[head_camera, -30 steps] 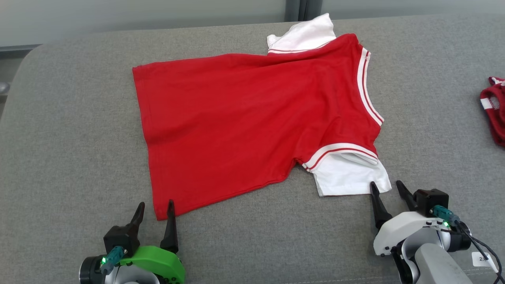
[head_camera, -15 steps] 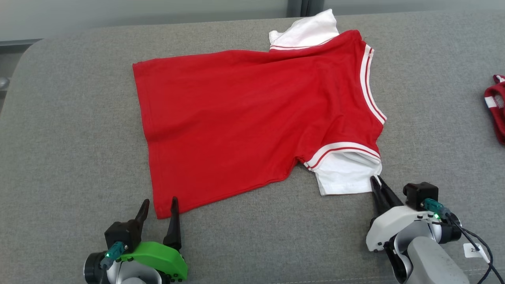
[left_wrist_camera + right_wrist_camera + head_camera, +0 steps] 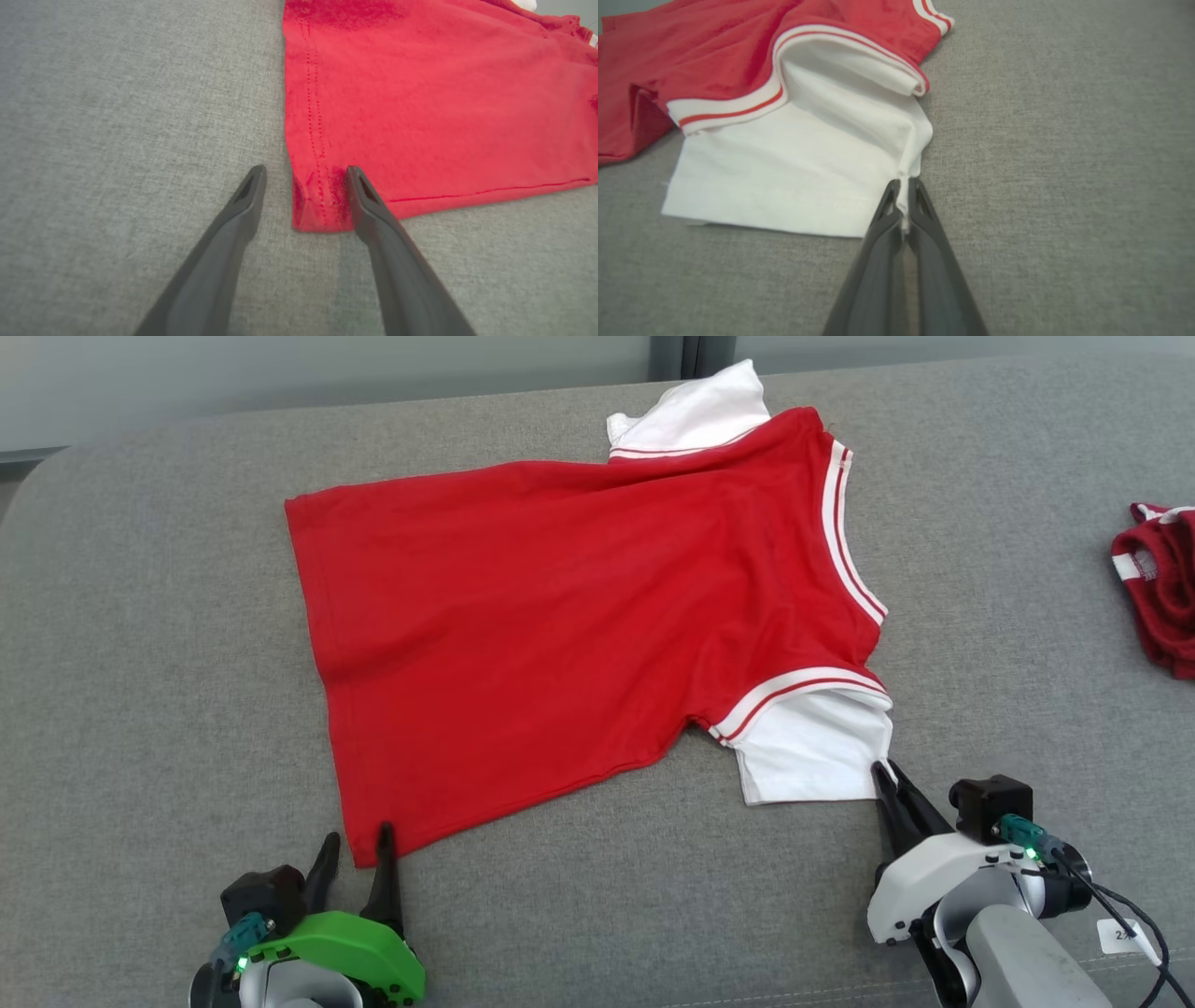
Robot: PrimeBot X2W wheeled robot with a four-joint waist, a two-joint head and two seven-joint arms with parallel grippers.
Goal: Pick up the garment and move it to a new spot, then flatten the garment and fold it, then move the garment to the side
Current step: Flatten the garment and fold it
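A small fold puckers up at the T-shirt's edge and the rest is flat, so my left gripper should next grab the T-shirt by its red hem corner (image 3: 369, 851).
The garment (image 3: 569, 616) is a red T-shirt with white sleeves and white-striped trim, lying spread on the grey cushion, collar toward the right. My right gripper (image 3: 882, 770) is shut on the corner of the near white sleeve (image 3: 808, 163), the cloth pinched between its tips (image 3: 903, 189). My left gripper (image 3: 355, 840) stands open at the shirt's near hem corner (image 3: 320, 205); one finger (image 3: 364, 196) rests on the red cloth, the other (image 3: 247, 191) on bare cushion beside it.
A second red and white striped cloth (image 3: 1158, 588) lies bunched at the right edge. The grey cushion (image 3: 140, 709) has open fabric to the left and in front. A pale wall runs behind the cushion's far edge.
My right gripper closed on the white sleeve corner. The left gripper moved down so its fingers straddle the hem corner. The camera shifted a little, sliding the scene leftward.
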